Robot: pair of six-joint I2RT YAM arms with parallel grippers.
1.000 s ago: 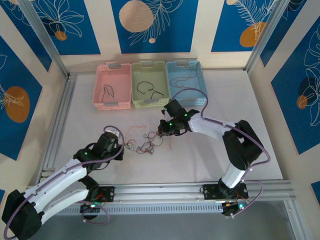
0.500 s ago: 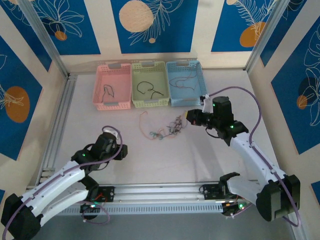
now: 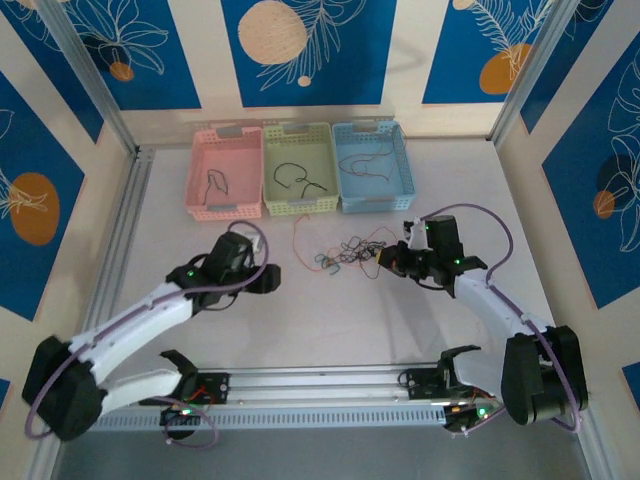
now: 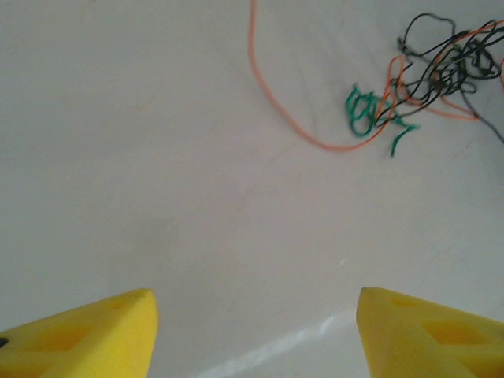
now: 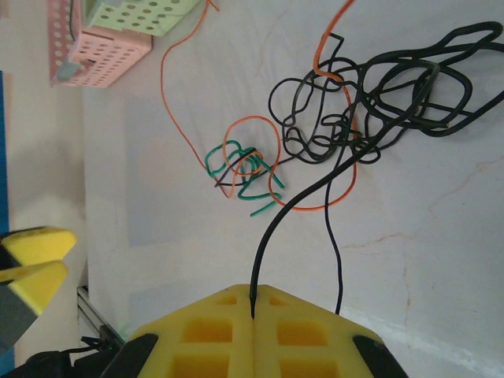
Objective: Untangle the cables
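Note:
My left gripper should next grab the orange cable (image 3: 297,238) (image 4: 253,11) near its loose end that trails toward the baskets. Then it can pull the cable out of the knot.
The cables (image 3: 338,256) lie as a knot of black, orange and green wires on the table's middle. One orange strand (image 3: 297,238) trails off toward the baskets. My right gripper (image 3: 386,263) sits just right of the knot and is shut on a black cable (image 5: 272,228), which runs from the pads up into the tangle (image 5: 370,102). A green curl (image 5: 248,169) lies at the knot's left side. My left gripper (image 3: 268,279) stands open left of the knot with nothing between its yellow fingers (image 4: 94,339). The tangle (image 4: 441,71) is ahead of it to the right.
Three baskets stand in a row at the back: pink (image 3: 226,211), green (image 3: 298,207), blue (image 3: 375,203), each with a loose wire inside. An aluminium rail (image 3: 330,380) runs along the near edge, and frame posts stand at the back corners.
My left gripper opened, let go of the wires and moved right toward the knot. My right gripper dragged the knot to the right, still shut on the black cable.

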